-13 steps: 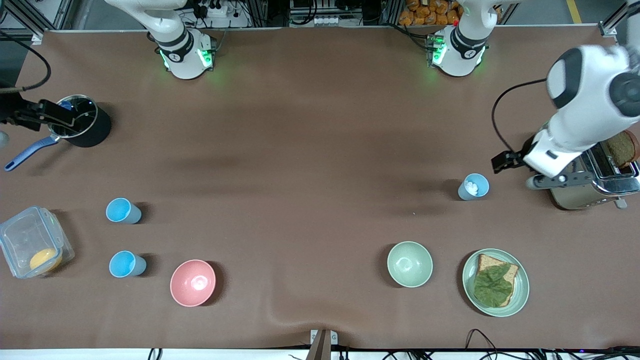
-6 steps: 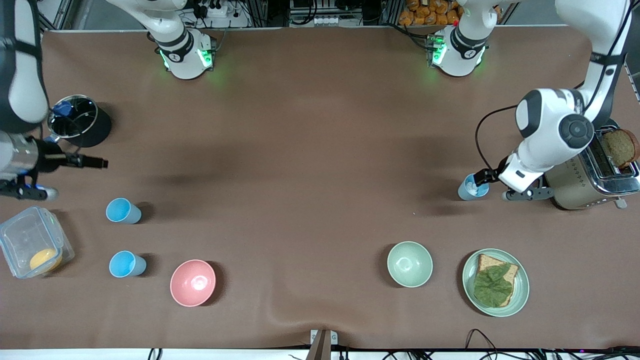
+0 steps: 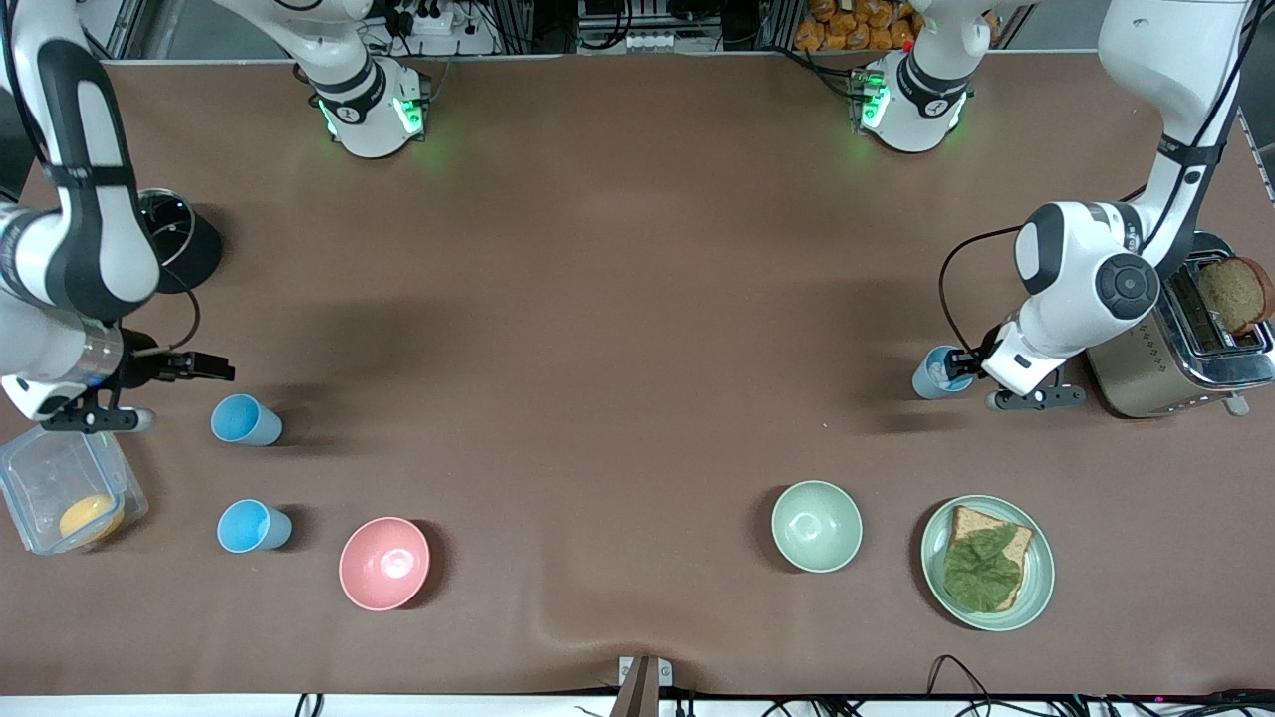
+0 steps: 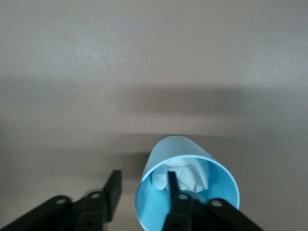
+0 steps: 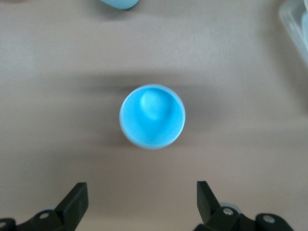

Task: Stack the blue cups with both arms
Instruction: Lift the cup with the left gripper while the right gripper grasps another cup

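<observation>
The blue cups need to be stacked, so my right gripper will reach the sky-blue cup beside the clear container (image 3: 72,490) and grab the cup by its rim (image 3: 235,398).
Two sky-blue cups stand upright toward the right arm's end of the table: one (image 3: 245,420) farther from the front camera and one (image 3: 253,526) nearer. My right gripper (image 3: 213,368) is open and empty, in the air just beside the farther cup. In the right wrist view that cup (image 5: 152,116) lies ahead of the open gripper (image 5: 142,190), apart from it. A grey-blue cup (image 3: 934,373) with crumpled white paper inside stands toward the left arm's end. My left gripper (image 3: 958,360) is closing on it. In the left wrist view the gripper (image 4: 143,178) straddles the wall of the cup (image 4: 187,192), one finger inside and one outside.
A pink bowl (image 3: 384,563) sits beside the nearer sky-blue cup. A clear container (image 3: 60,488) and a dark pot (image 3: 174,244) are at the right arm's end. A pale green bowl (image 3: 817,526), a plate with bread and lettuce (image 3: 1036,588) and a toaster (image 3: 1175,363) are toward the left arm's end.
My left gripper moved down from beside the toaster to the grey-blue cup and put one finger inside it. My right arm swung from the pot to beside the farther sky-blue cup.
</observation>
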`<state>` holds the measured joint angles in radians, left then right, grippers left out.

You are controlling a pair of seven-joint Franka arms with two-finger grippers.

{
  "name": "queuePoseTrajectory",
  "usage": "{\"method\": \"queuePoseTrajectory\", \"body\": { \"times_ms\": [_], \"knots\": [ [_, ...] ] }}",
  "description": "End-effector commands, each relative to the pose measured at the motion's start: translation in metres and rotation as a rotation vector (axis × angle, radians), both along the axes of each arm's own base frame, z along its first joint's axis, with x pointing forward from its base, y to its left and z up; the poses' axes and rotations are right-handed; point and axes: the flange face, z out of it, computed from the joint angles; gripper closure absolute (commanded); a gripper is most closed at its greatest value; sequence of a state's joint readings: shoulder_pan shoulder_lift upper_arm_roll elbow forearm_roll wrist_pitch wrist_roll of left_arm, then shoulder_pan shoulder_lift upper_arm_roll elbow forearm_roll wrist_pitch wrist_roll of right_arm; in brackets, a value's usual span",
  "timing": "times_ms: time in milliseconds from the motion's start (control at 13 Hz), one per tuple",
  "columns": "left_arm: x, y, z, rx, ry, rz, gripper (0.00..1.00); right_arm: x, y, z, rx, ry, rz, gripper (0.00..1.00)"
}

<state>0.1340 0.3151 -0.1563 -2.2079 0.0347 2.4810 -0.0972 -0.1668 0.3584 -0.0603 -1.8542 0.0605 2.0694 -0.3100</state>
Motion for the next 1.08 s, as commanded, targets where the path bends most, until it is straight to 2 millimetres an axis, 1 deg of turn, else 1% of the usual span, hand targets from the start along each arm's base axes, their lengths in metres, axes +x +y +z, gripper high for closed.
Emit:
{"method": "queuePoseTrajectory", "body": {
  "times_ms": [0,77,154,231,308,385,462,615,692,769,846,923,1000],
  "knots": [
    [0.003,-0.003,0.002,0.003,-0.012,-0.011,1.00,0.009,-0.018,-0.027,0.005,-0.052,0.110,0.00],
    [0.003,-0.008,0.003,0.003,-0.014,-0.022,1.00,0.012,-0.020,-0.038,0.002,-0.065,0.125,0.00],
    [0.005,-0.017,0.007,-0.001,-0.023,-0.036,1.00,0.013,-0.021,-0.048,0.001,-0.068,0.126,0.00],
    [0.005,-0.039,0.013,-0.012,-0.031,-0.074,1.00,0.014,-0.021,-0.055,0.003,-0.069,0.122,0.00],
    [0.005,-0.065,0.021,-0.029,-0.044,-0.106,1.00,0.014,-0.022,-0.062,0.003,-0.069,0.121,0.00],
    [0.010,-0.096,0.034,-0.056,-0.063,-0.091,1.00,0.013,-0.028,-0.066,0.002,-0.073,0.113,0.00],
    [0.011,-0.131,0.045,-0.076,-0.061,-0.037,1.00,0.012,-0.029,-0.072,0.004,-0.069,0.115,0.00],
    [0.002,-0.218,0.067,-0.112,-0.045,0.042,1.00,0.013,-0.029,-0.085,-0.002,-0.080,0.114,0.00],
    [-0.009,-0.265,0.071,-0.125,-0.036,0.086,1.00,0.012,-0.029,-0.092,-0.002,-0.079,0.111,0.31],
    [-0.023,-0.308,0.071,-0.131,-0.025,0.126,1.00,0.012,-0.029,-0.097,0.010,-0.077,0.097,0.77],
    [-0.044,-0.352,0.066,-0.134,-0.007,0.155,1.00,0.012,-0.028,-0.098,0.034,-0.082,0.068,0.97],
    [-0.061,-0.385,0.060,-0.134,0.012,0.181,1.00,0.010,-0.027,-0.100,0.042,-0.077,0.062,1.00],
    [-0.077,-0.413,0.056,-0.130,0.017,0.197,1.00,0.010,-0.026,-0.100,0.044,-0.074,0.058,1.00]
  ]
}}
